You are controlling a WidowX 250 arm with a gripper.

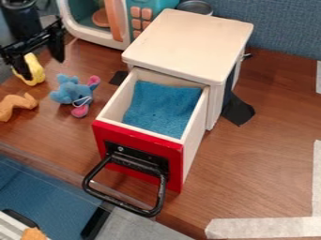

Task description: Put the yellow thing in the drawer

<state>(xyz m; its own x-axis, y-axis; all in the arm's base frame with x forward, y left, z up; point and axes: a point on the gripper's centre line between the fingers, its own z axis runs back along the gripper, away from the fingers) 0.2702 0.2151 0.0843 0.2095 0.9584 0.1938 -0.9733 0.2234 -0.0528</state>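
Observation:
The yellow thing needs to go into the drawer (139, 150). My gripper should grab the yellow thing by its curved body next.
My black gripper (44, 68) hangs at the upper left with its two fingers spread apart. The yellow thing (37, 73), a small curved toy, stands on the table by the left finger, which covers part of it. I cannot tell whether they touch. The drawer (139, 150), with a red front and black handle, is pulled out of the white cabinet (191, 40) near the centre. A blue cloth (162, 107) lines its bottom.
A blue and pink plush toy (74, 93) lies between the yellow thing and the drawer. An orange toy (17, 105) is at the left edge. Behind stands a toy microwave (139, 18), with a round metal item (195, 6) behind the cabinet.

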